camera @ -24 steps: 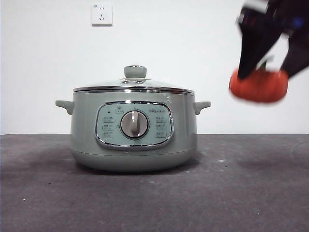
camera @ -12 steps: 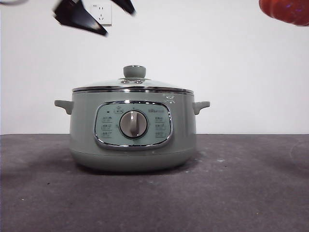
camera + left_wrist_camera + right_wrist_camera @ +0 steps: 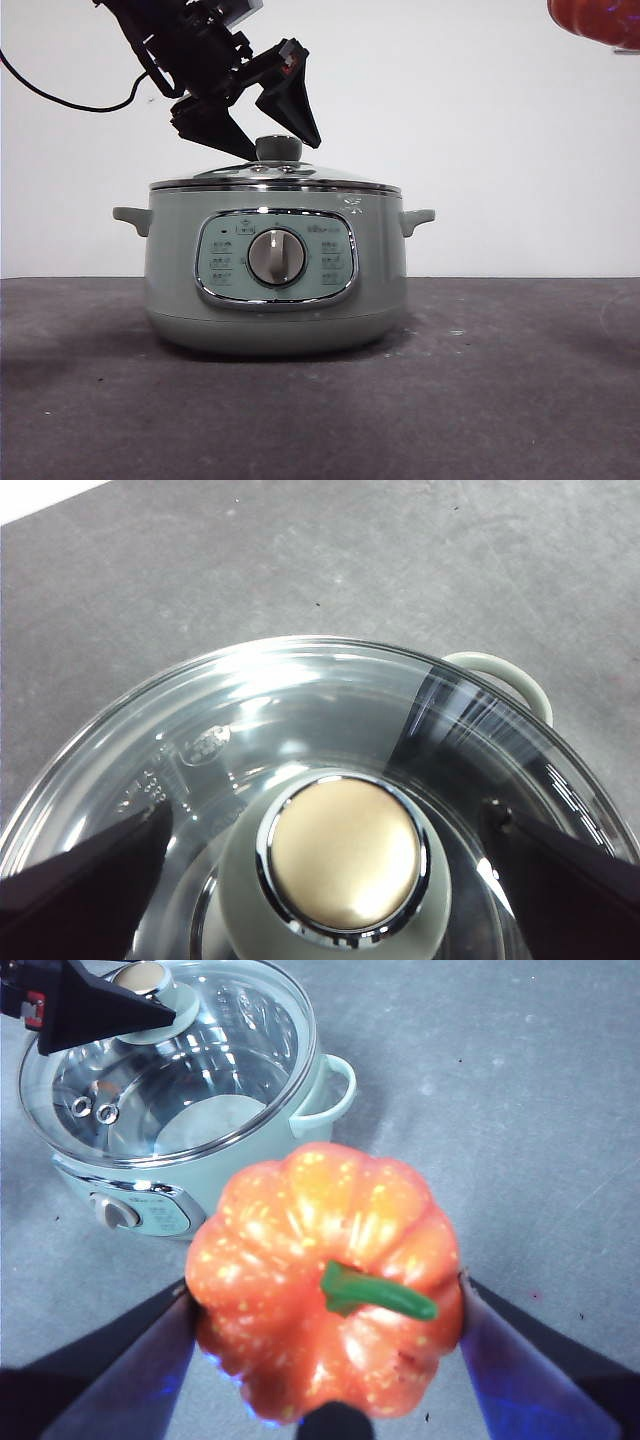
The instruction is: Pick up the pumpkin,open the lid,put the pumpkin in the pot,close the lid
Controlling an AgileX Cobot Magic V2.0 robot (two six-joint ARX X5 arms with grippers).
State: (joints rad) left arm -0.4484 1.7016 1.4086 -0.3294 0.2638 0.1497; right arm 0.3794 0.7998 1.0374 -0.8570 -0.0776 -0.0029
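Observation:
I will next use my left gripper to grab the lid by its narrow raised knob, because the glass disc is far wider than the open fingers.
The sage-green pot [image 3: 275, 290] stands mid-table with its glass lid [image 3: 330, 176] on. My left gripper [image 3: 278, 146] has come down from above, open, with one jaw on each side of the lid's knob [image 3: 280, 148], not gripping it. The left wrist view shows the knob [image 3: 345, 850] between my open left gripper [image 3: 328, 815], over the glass lid [image 3: 300, 700]. My right gripper [image 3: 325, 1290] is shut on the orange pumpkin [image 3: 325, 1280] and holds it high, to the right of the pot [image 3: 150, 1210] and lid [image 3: 220, 1050]. Only the pumpkin's underside [image 3: 600, 20] shows at the front view's top right corner.
The dark grey table [image 3: 500, 380] stretches in front of and to both sides of the pot, against a white wall. A black cable [image 3: 60, 100] hangs from the left arm at the upper left. The pot's side handles [image 3: 418, 218] stick out.
The left gripper has dropped from the top left down to the lid's knob, jaws open around it. The pumpkin rose to the top right corner and stays there.

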